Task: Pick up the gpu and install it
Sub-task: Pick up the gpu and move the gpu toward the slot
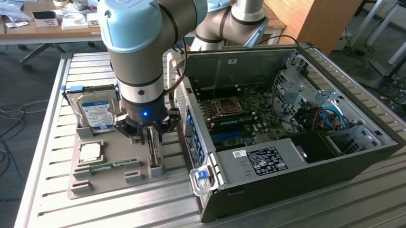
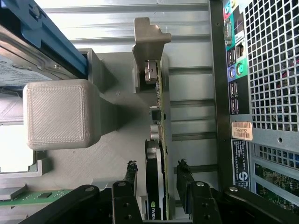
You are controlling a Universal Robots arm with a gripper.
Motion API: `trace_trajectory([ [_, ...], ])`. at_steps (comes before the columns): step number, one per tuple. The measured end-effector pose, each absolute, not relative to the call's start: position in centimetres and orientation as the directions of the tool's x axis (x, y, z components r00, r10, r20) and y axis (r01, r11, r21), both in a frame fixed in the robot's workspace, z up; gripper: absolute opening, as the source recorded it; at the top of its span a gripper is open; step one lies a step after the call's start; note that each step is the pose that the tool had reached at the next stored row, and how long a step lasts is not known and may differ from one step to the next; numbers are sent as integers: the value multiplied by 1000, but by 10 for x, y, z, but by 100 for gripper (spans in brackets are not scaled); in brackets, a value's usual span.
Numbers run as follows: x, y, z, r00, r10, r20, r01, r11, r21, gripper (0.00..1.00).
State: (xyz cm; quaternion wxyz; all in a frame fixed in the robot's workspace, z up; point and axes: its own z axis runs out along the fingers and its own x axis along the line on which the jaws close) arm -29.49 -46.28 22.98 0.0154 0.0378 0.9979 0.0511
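Note:
My gripper should close on the GPU now, because its black fingers reach down beside both sides of the GPU.
The gpu (image 2: pixel 156 154) stands on edge in a slot of the grey holder tray (image 1: pixel 108 183), its pale metal bracket (image 2: pixel 147 42) at the far end. In the exterior view the gpu (image 1: pixel 153 153) is a thin dark card just left of the computer case. My gripper (image 2: pixel 157 164) is lowered over it, one black finger (image 2: pixel 132 170) on each side of the card with a gap on both sides. The gripper (image 1: pixel 148 137) is open and holds nothing.
The open computer case (image 1: pixel 285 128) lies at the exterior view's right, motherboard (image 1: pixel 235 118) exposed, its rear panel (image 2: pixel 261 70) close beside the gpu. On the tray are a hard drive (image 1: pixel 95 111), a CPU (image 1: pixel 91 152) and a RAM stick (image 1: pixel 108 166). A grey tray post (image 2: pixel 58 114) stands near the fingers.

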Motion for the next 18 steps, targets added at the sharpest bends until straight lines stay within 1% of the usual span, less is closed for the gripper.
trace_trajectory([
  [10, -295, -463, 230, -997, 77, -27, 74, 992, 103, 47],
  [11, -295, -463, 230, -997, 77, -27, 74, 992, 103, 46],
  [12, -295, -463, 230, -997, 77, -27, 74, 992, 103, 40],
  [13, -295, -463, 230, -997, 77, -27, 74, 992, 103, 40],
  [14, -295, -463, 230, -997, 77, -27, 74, 992, 103, 33],
  [18, -295, -463, 230, -997, 77, -27, 74, 992, 103, 33],
])
